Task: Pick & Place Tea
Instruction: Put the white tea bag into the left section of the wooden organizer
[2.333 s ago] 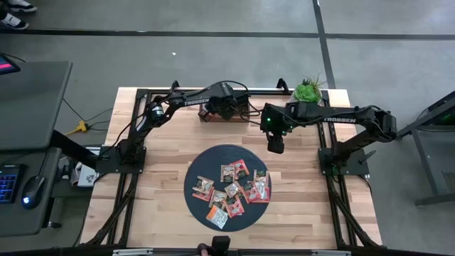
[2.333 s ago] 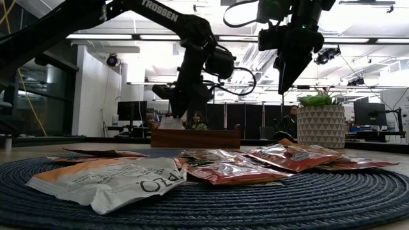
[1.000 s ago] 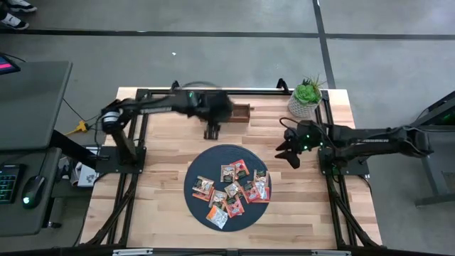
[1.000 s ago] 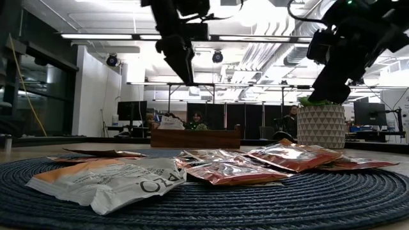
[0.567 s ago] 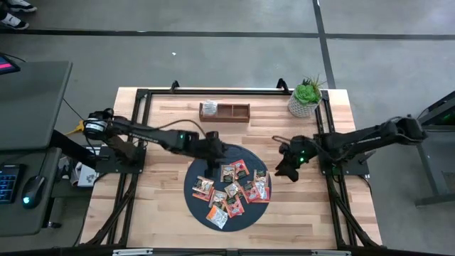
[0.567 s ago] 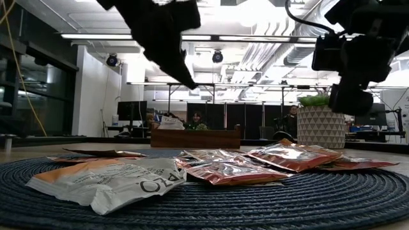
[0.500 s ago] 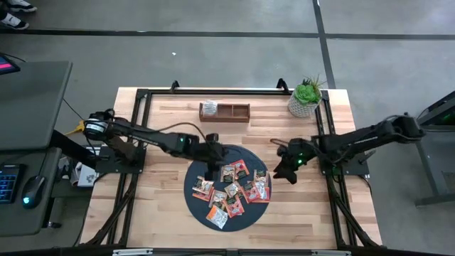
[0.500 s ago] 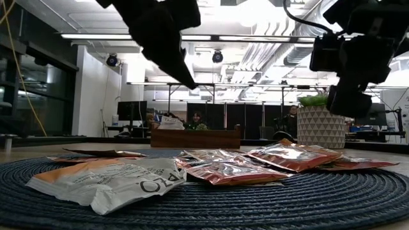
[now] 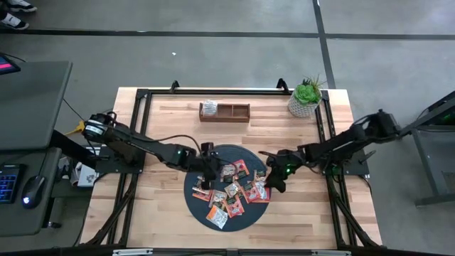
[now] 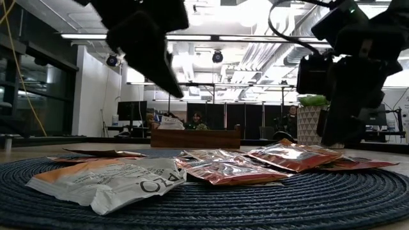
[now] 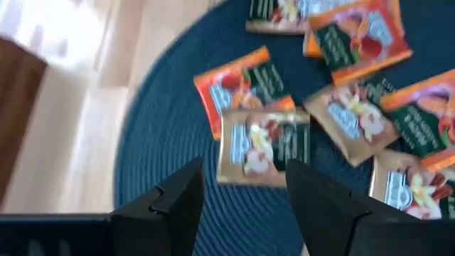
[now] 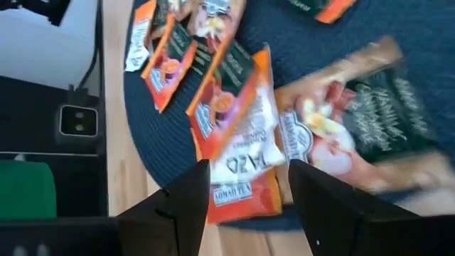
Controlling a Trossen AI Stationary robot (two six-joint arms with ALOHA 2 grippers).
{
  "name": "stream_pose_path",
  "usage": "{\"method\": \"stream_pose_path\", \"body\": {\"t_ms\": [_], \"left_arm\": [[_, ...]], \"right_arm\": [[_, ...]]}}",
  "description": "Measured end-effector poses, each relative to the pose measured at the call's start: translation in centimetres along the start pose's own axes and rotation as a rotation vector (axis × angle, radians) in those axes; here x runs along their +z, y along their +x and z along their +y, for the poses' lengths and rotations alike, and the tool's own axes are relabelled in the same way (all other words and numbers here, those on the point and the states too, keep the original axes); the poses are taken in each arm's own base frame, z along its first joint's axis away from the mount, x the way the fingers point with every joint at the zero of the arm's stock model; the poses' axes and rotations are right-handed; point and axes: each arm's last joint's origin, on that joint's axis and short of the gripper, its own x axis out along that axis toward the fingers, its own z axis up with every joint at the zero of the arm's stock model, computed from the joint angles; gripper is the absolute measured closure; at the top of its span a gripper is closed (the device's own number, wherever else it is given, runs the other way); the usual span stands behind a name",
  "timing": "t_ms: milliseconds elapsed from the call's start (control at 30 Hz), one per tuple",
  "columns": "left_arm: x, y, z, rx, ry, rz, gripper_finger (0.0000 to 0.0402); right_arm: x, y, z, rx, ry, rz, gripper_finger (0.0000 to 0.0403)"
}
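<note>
I should next take hold of the white-and-orange sachet by its edge (image 9: 260, 191) with my right gripper. Then I can place it in the wooden box (image 9: 232, 113).
The tea (image 9: 231, 188) is a heap of small flat sachets, orange, red, brown and white, lying flat on a dark round woven mat (image 9: 249, 215). My left gripper (image 9: 207, 179) hangs open above the mat's left part. In the left wrist view its fingers (image 11: 178, 206) stand apart over a brown sachet (image 11: 263, 146), clear of it. My right gripper (image 9: 274, 183) hangs open over the mat's right edge. In the right wrist view it stands above a white-and-orange sachet (image 12: 242, 160). In the low view both grippers (image 10: 147, 51) (image 10: 345, 89) stay above the sachets (image 10: 223, 167).
A wooden box (image 9: 225, 112) with three compartments stands at the table's far side, a white item in its left compartment. A potted plant (image 9: 306, 96) stands at the far right corner. Black frame rails (image 9: 138, 142) run along the table's left and right sides.
My left gripper has swung from beside the wooden box toward the table's near edge and down, over the mat's left part. My right gripper has gone toward the table's near edge and down, from beside the mat to over its right edge. The sachets have not moved.
</note>
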Motion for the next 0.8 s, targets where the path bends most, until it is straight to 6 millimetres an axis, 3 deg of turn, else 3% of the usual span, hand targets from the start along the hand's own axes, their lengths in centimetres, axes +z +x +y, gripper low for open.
{"method": "stream_pose_path", "body": {"t_ms": [133, 300, 800], "left_arm": [[-1.8, 0.3, -1.0, -0.015, -0.049, 0.021, 0.0208], [-2.5, 0.0, -2.3, -0.034, -0.074, 0.021, 0.0208], [-2.5, -0.1, -2.7, -0.01, -0.117, -0.019, 0.0208]], "right_arm": [[-0.4, 1.0, -0.5, -0.019, 0.01, 0.019, 0.0214], [-0.5, 1.5, -0.6, -0.009, 0.012, 0.015, 0.0214], [-0.2, 1.7, -0.5, 0.011, 0.016, -0.017, 0.0214]]}}
